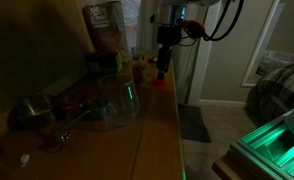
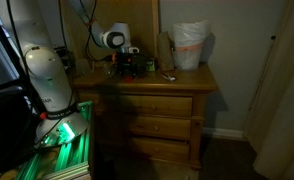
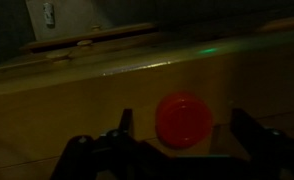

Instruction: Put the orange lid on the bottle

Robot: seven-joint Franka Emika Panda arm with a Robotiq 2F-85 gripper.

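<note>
My gripper closes on the orange lid [image 1: 159, 81] [image 3: 183, 119] now, since the lid lies between my open fingers, level with its sides.
The red lid [image 3: 183, 119] lies flat on the wooden dresser top [image 3: 87, 100]. In the wrist view it sits between my two fingers. My gripper [image 3: 187, 132] is open around it, with gaps on both sides. In an exterior view the gripper [image 1: 164, 68] hangs low over the dresser's far end, with a reddish spot, the lid [image 1: 159, 81], under it. The slim bottle [image 1: 138, 68] with a reddish lower part stands just beside the gripper. In the other exterior view the gripper [image 2: 127, 62] is over the dresser top; the lid shows as a red spot right under it.
A big clear glass vessel [image 1: 117, 100] stands mid-dresser, a metal bowl [image 1: 32, 110] nearer the camera, a brown bag [image 1: 105, 25] at the back. A white lined bin [image 2: 189, 45] stands on the dresser's other end. The dresser edge [image 1: 177, 120] drops to the floor.
</note>
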